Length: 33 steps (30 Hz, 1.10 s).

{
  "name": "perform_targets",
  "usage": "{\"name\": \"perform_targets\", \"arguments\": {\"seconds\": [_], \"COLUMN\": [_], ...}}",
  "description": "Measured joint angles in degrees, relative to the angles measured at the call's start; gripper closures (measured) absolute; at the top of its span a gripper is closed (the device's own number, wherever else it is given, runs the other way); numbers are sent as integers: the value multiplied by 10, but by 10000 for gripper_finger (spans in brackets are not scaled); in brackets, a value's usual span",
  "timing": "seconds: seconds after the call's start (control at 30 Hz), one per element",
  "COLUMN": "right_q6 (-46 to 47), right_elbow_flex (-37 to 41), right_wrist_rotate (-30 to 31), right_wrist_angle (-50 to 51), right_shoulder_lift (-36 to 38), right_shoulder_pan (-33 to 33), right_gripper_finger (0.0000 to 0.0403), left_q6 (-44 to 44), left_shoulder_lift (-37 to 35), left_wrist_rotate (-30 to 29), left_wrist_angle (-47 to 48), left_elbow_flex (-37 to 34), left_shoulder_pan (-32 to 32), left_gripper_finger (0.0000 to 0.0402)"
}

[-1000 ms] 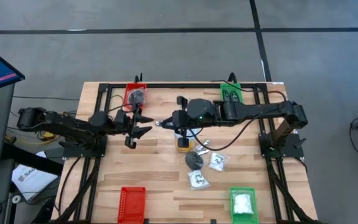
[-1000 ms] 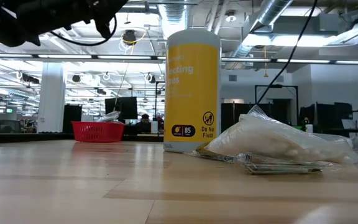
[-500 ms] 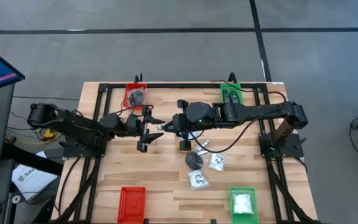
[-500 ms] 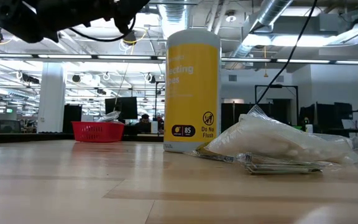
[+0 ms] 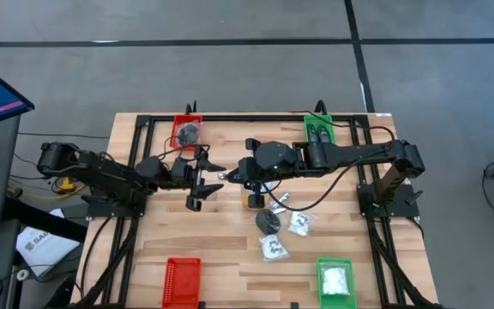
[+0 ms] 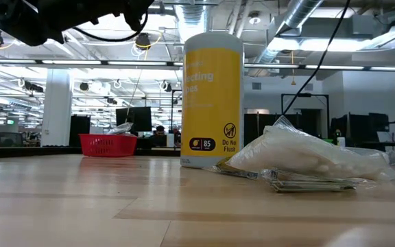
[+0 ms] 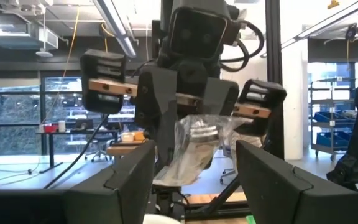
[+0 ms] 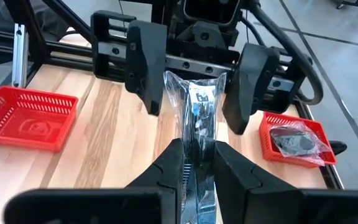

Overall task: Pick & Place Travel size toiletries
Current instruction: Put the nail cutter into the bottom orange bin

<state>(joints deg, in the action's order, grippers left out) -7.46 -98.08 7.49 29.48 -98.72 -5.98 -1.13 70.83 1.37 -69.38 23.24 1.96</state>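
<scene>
The left gripper reaches the clear packet next and grabs its loose end [image 5: 223,176]. Then it brings the packet to the near red tray.
My right gripper [image 5: 236,175] hangs above the table's middle, shut on a clear packet [image 8: 196,106] with silvery and dark contents, one of the travel size toiletries. My left gripper [image 5: 212,179] faces it from the table's left, open. Its two fingers [image 8: 143,65] stand on either side of the packet's free end, apart from it. Three more clear packets [image 5: 299,223] [image 5: 273,249] and a black roundish piece [image 5: 268,221] lie flat on the table right of centre. The low view shows a packet with white contents [image 6: 314,158] lying flat. My right gripper pinches the clear packet between its two fingers, at the part nearest the wrist [image 8: 195,155]. The fingers come nearly level from the table's right and lie along the packet. The packet's free end [image 7: 194,140] sticks out past the fingertips, lifted clear of the table.
A yellow jar [image 5: 253,198] stands under my right gripper. A red tray [image 5: 187,131] with a dark item and a green tray [image 5: 319,130] sit at the far edge. Another red tray [image 5: 182,281] and a green tray [image 5: 335,281] with a white packet sit at the near edge.
My left gripper has moved toward the table's right, up to my right gripper, so that its fingers now flank the packet's free end. My right gripper has kept the packet in place.
</scene>
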Motion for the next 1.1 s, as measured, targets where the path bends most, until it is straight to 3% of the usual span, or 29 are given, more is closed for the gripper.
{"name": "perform_targets", "arguments": {"seconds": [0.43,1.1], "right_q6": [-15,-18], "right_elbow_flex": [1,0], "right_wrist_rotate": [0,2], "right_wrist_angle": [-33,-41], "right_shoulder_lift": [-38,-33], "right_shoulder_pan": [7,10], "right_gripper_finger": [351,351], "left_q6": [-1,-19], "left_shoulder_lift": [5,5], "left_wrist_rotate": [0,-5], "left_wrist_angle": [-6,-9], "left_elbow_flex": [4,4], "left_shoulder_pan": [0,-1], "left_gripper_finger": [209,355]}}
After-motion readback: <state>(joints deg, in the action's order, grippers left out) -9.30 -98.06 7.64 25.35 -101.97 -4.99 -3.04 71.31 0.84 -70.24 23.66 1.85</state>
